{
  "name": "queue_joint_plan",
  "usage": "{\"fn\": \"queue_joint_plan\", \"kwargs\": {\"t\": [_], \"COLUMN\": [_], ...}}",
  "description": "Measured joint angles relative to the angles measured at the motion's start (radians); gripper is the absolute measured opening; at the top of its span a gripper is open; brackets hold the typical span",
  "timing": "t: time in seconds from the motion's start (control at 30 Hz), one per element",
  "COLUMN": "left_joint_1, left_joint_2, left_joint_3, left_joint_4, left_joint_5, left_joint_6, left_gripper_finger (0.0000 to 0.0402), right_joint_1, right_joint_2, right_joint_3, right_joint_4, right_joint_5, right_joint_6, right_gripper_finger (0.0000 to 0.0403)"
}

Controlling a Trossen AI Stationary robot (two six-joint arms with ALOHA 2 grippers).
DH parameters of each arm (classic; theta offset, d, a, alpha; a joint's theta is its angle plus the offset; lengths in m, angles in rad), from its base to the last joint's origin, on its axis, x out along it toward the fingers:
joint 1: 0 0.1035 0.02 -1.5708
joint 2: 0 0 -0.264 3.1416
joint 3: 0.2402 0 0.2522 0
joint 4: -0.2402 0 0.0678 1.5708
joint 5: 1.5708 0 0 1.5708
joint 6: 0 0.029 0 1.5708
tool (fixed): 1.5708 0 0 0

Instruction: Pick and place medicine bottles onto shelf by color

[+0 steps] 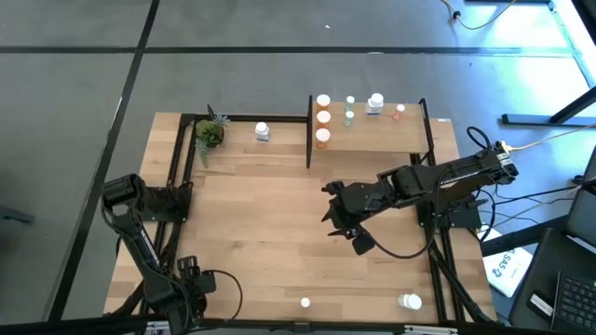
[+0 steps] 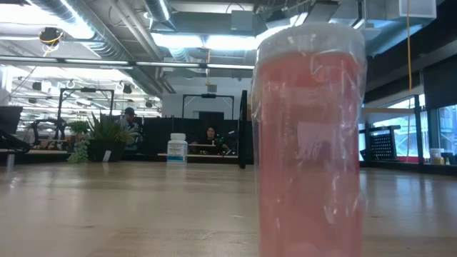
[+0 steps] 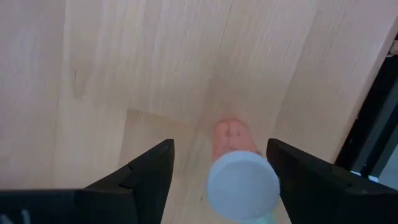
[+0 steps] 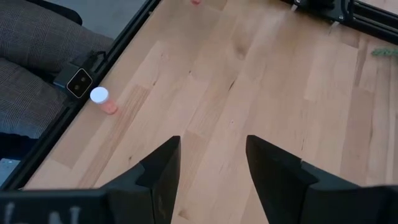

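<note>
My left gripper should close on the pinkish bottle now. Its fingers reach down on both sides below its white cap, so they would hold the bottle.
A pinkish-red medicine bottle with a white cap stands upright on the table near its front left corner. My left gripper points down over it, open, with one finger on each side. In the high view the gripper hides this bottle. Another pinkish bottle stands at the front edge and fills the low view. The shelf at the far right holds orange bottles, green ones, a white one and a pinkish one. My right gripper hovers open over mid-table. My left gripper comes at the pinkish bottle from above, fingers pointing down. The white cap shows close beside one finger. I cannot tell whether they touch. The bottle stands upright on the table.
A white bottle and a small potted plant stand at the far left. Another white bottle stands near the front right corner. Black frame rails run along the table's sides. A person's legs show beyond the front edge.
</note>
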State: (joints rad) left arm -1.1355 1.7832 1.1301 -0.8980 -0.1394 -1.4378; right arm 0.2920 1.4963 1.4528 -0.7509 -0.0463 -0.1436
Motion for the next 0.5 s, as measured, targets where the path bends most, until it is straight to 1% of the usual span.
{"fn": "queue_joint_plan", "kwargs": {"t": [0.3, 0.5], "left_joint_1": [0.000, 0.000], "left_joint_2": [0.000, 0.001], "left_joint_3": [0.000, 0.000], "left_joint_4": [-0.001, -0.006], "left_joint_5": [0.000, 0.000], "left_joint_6": [0.000, 0.004], "left_gripper_finger": [0.0249, 0.0234], "right_joint_1": [0.000, 0.000], "right_joint_2": [0.000, 0.000], "right_joint_3": [0.000, 0.000], "right_joint_4": [0.000, 0.000], "right_joint_5": [0.000, 0.000], "right_joint_6": [0.000, 0.000], "right_gripper_finger": [0.0185, 0.0185]}}
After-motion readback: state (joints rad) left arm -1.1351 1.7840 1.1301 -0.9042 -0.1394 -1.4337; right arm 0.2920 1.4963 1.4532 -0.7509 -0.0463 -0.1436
